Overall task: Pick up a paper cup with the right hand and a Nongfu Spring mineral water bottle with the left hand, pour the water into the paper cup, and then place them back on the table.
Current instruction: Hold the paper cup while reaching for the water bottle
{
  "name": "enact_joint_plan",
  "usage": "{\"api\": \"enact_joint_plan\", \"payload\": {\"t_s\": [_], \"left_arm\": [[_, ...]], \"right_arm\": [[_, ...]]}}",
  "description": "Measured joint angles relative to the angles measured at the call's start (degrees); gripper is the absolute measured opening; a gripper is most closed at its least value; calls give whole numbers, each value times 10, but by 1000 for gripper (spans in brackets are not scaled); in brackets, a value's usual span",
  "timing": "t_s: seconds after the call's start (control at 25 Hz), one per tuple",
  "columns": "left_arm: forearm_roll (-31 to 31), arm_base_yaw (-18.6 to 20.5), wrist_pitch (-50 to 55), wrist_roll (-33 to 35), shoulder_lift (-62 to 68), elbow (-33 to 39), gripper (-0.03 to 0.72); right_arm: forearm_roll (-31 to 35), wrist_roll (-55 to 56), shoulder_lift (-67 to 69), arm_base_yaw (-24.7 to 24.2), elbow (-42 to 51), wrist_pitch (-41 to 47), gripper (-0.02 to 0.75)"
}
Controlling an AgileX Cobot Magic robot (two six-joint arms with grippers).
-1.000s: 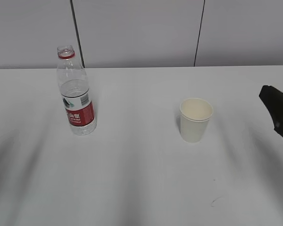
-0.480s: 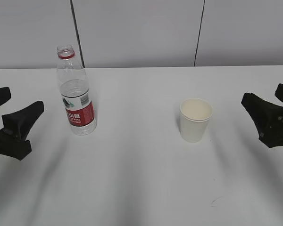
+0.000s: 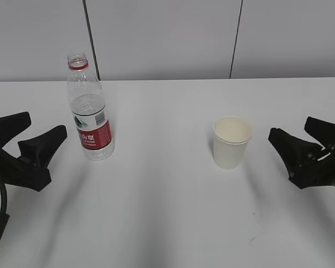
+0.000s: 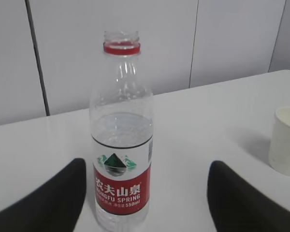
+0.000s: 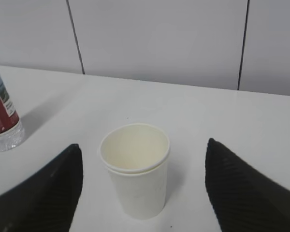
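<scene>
The robot's left gripper needs to pour the water into the paper cup (image 3: 231,142) later, so it should next grab the bottle by its lower labelled part (image 3: 94,131).
The Nongfu Spring bottle (image 3: 90,109) stands upright and uncapped on the white table (image 3: 156,212) at the left; it also shows in the left wrist view (image 4: 121,140). My left gripper (image 3: 44,127) is open, just left of the bottle and apart from it; in its wrist view the open gripper (image 4: 147,169) has the bottle ahead between the fingers. The paper cup (image 3: 231,142) stands upright and empty right of centre. My right gripper (image 3: 293,129) is open, right of the cup and apart from it; in the right wrist view the gripper (image 5: 144,159) frames the cup (image 5: 135,169).
A grey panelled wall (image 3: 167,39) runs behind the table's far edge. The bottle's lower part shows at the left edge of the right wrist view (image 5: 2,121). The cup shows at the right edge of the left wrist view (image 4: 286,140).
Both grippers have come into view from the sides and moved inward, the left toward the bottle, the right toward the cup. Bottle and cup have not moved.
</scene>
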Motion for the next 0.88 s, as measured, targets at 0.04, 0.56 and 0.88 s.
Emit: {"api": "enact_joint_plan", "payload": {"t_s": [0.04,0.56,0.88], "left_arm": [[-1,0,0,-3,8,-3,484],[9,0,-2,-16,180,-156,589],[-8,0,-2,-17,311,-272,589]], "right_arm": [[-4,0,3,0,0,0,582],[-17,0,14,0,0,-4,582],[-18,0,14,0,0,-4,582]]}}
